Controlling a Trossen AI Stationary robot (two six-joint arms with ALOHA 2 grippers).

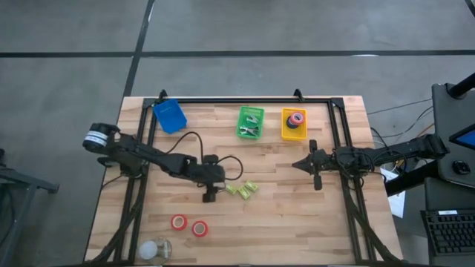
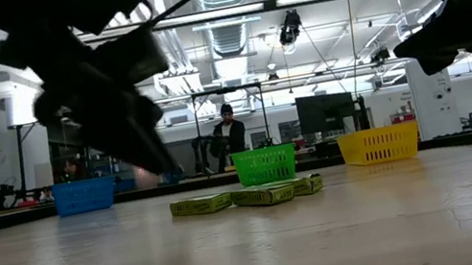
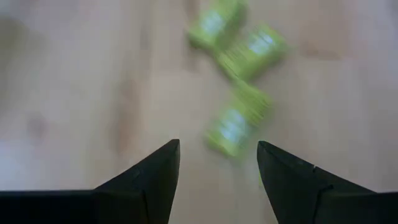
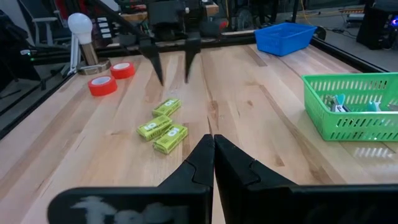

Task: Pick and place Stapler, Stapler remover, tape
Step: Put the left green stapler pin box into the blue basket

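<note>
The left gripper's fingers stop short of the nearest yellow-green box (image 1: 231,189) (image 3: 237,123) with only wood between them, so they would miss if they closed now. The left gripper should move toward the box before it closes on it.
Three small yellow-green boxes (image 1: 242,190) lie flat mid-table. My left gripper (image 1: 211,196) hangs open just left of them, slanting down, clear of the wood. In the left wrist view its fingers (image 3: 217,149) frame the nearest box (image 3: 233,124) without touching it. Two red tape rolls (image 1: 189,225) lie flat near the front left. Another red roll and a dark one sit in the yellow bin (image 1: 294,133). The green basket (image 1: 250,122) holds small silver-and-teal pieces, perhaps stapler removers. The stapler is out of view. My right gripper (image 1: 297,165) waits shut at mid-right, off the table.
A blue bin (image 1: 170,115) stands at the far left. A white roundish object (image 1: 152,249) sits at the front left corner beside the red rolls. A black frame (image 1: 245,100) runs along the far edge and both sides. Bare wood lies between the boxes and my right gripper.
</note>
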